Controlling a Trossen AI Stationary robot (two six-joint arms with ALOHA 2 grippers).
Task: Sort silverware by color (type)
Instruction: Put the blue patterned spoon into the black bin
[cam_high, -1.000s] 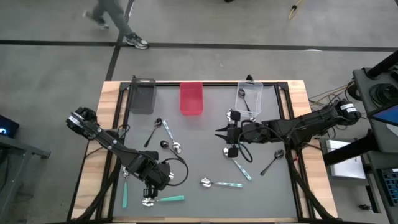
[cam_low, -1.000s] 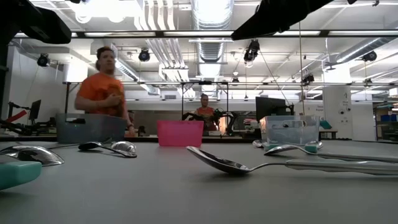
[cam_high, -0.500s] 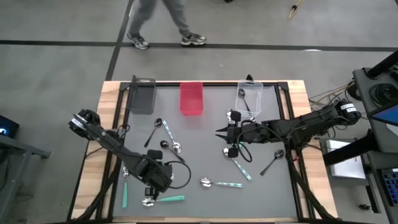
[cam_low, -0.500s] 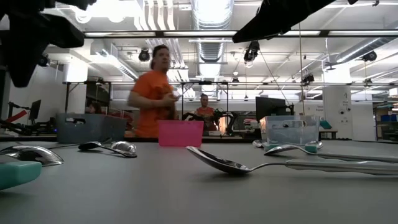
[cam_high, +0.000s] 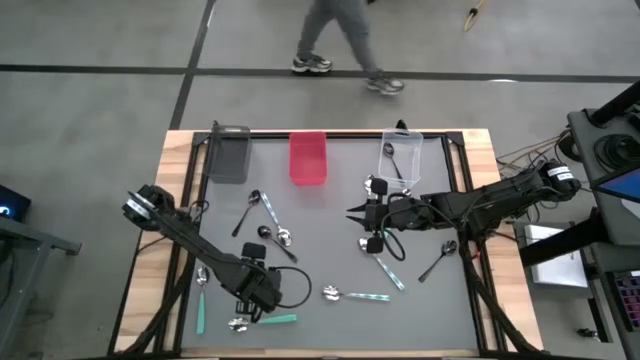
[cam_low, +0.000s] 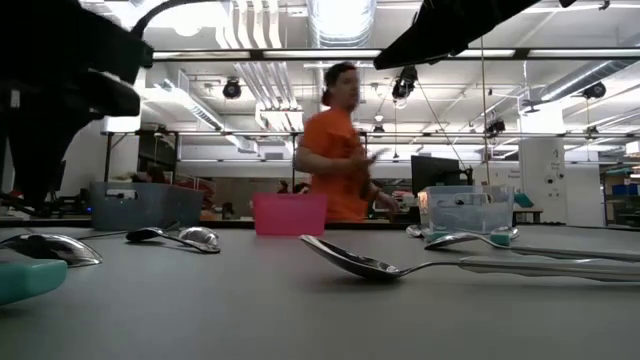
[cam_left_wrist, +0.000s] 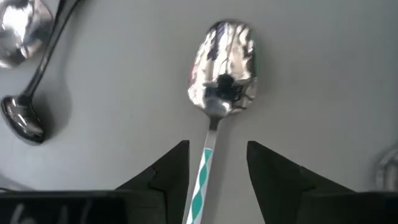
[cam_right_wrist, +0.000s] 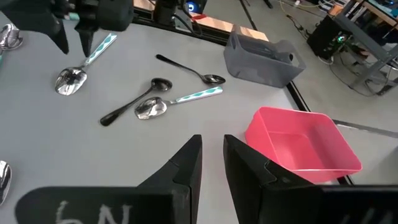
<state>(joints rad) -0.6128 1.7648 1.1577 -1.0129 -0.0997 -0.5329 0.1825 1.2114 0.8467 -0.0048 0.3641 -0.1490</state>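
My left gripper needs to go lower before it closes on the spoon, because both fingers are on either side of but above the teal-striped handle (cam_left_wrist: 202, 180) and would miss the spoon.
A spoon with a silver bowl (cam_left_wrist: 222, 65) and a teal-striped handle (cam_left_wrist: 202, 180) lies flat on the grey table. My left gripper (cam_left_wrist: 217, 146) stands open over it, pointing down, one finger on each side of the handle just behind the bowl, and touches nothing. In the high view this gripper (cam_high: 248, 305) is near the table's near left corner. The right wrist view shows the same spoon (cam_right_wrist: 69, 81) below it. My right gripper (cam_right_wrist: 212, 138) hovers over the table's right half (cam_high: 350, 212), its fingers a narrow gap apart and empty.
Grey (cam_high: 228, 155), pink (cam_high: 308, 158) and clear (cam_high: 402, 160) bins line the far edge. Loose spoons lie around: a black one (cam_left_wrist: 25, 118) and a silver bowl (cam_left_wrist: 18, 25) close by, others at mid-table (cam_high: 355, 295) and right (cam_high: 437, 260). A person walks beyond the far edge.
My left gripper has come down toward the table over the striped spoon and has turned a little about its own axis. The spoons lie where they were. The person behind the table has walked from left to right.
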